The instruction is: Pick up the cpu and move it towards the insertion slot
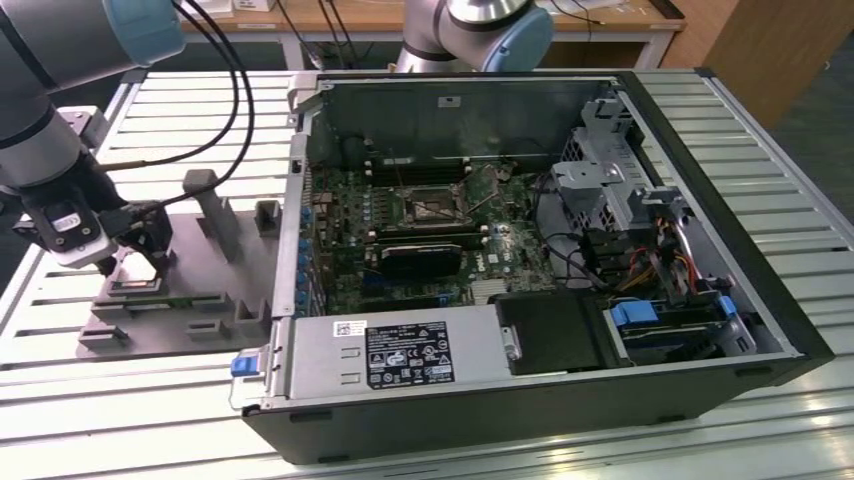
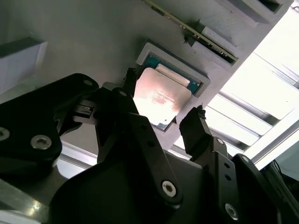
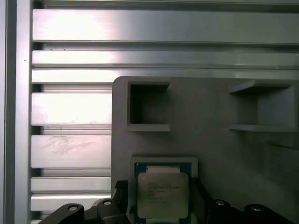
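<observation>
My gripper should close, because my fingers are beside the CPU in the wrist view, low over the fixture plate. Closing now would hold the CPU (image 3: 161, 193).
The cpu (image 3: 161, 193) is a small square chip with a shiny silver top. It lies in a shallow pocket of the grey fixture plate (image 3: 210, 107), which sits on the slatted table at the exterior view's left. My gripper (image 3: 159, 189) hangs right over it, open, with one black finger (image 2: 129, 79) on each side of the cpu (image 2: 159, 100) and close to its edges. In the exterior view the gripper (image 1: 134, 268) stands low over the fixture plate (image 1: 200, 290). The insertion slot (image 1: 430, 206), a silvery square socket, sits on the motherboard inside the open computer case.
The open computer case (image 1: 694, 260) takes up the middle and right of the exterior view, with a power supply (image 1: 387, 355) along its near side. Grey upright blocks (image 1: 214, 210) rise from the fixture plate between my gripper and the case wall. Black cables (image 1: 227, 90) trail from the arm.
</observation>
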Controlling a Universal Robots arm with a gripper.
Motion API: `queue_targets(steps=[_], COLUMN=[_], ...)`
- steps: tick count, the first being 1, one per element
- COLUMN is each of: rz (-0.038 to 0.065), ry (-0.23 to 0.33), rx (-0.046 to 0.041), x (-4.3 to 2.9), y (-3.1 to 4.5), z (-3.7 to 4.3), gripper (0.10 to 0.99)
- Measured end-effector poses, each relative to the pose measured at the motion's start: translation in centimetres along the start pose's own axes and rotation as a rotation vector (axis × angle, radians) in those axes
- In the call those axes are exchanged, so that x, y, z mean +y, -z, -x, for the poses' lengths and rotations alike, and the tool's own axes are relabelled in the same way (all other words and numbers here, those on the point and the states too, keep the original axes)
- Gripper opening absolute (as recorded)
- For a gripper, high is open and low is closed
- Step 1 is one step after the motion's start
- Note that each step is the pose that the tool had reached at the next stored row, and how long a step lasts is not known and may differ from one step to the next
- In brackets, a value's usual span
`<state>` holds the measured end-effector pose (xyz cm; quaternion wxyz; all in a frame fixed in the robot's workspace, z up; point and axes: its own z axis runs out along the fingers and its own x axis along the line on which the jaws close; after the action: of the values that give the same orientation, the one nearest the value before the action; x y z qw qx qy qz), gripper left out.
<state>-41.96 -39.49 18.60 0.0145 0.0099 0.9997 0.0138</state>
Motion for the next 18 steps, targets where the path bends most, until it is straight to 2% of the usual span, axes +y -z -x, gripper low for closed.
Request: queue_targets(steps=[18], rz=[0.0], ry=[0.002], rx=[0.0001], x=[0.03], y=[-0.23], z=[0.1], gripper=[0.647])
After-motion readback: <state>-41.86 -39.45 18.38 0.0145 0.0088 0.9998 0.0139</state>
